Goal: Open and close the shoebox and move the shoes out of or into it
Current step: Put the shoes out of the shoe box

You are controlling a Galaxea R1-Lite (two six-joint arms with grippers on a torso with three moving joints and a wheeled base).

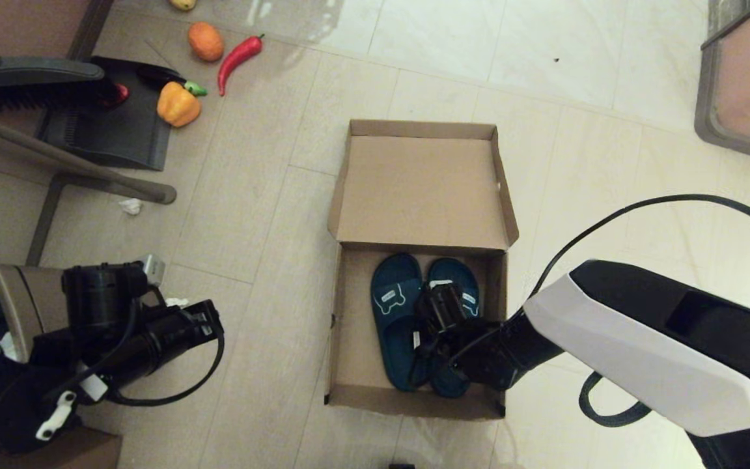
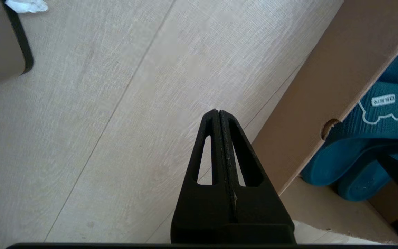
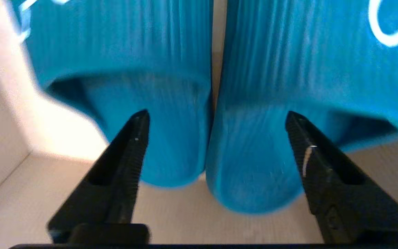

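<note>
In the wrist view my right gripper's fingers are above the shoes' insoles, short of the strap openings. The move toward the strap openings comes first, before closing.
The brown cardboard shoebox [image 1: 349, 365] stands open on the floor, its flap lid [image 1: 424, 185] laid back on the far side. Both teal-blue shoes [image 1: 394, 306] lie side by side inside it. My right gripper [image 1: 437, 319] reaches down into the box over the shoes and is open. In the right wrist view its fingers [image 3: 130, 155] straddle the heels of the two shoes [image 3: 254, 166], with the box floor below. My left gripper [image 2: 218, 112] is shut and empty, parked over the floor left of the shoebox [image 2: 323, 97].
A brown bin [image 1: 20, 299] stands at the left by my left arm. Farther off lie a dustpan [image 1: 111, 124], a brush [image 1: 30, 81], a yellow pepper [image 1: 178, 104], a red chilli [image 1: 238, 58] and an orange [image 1: 206, 41]. Crumpled paper [image 1: 131, 206] lies on the floor.
</note>
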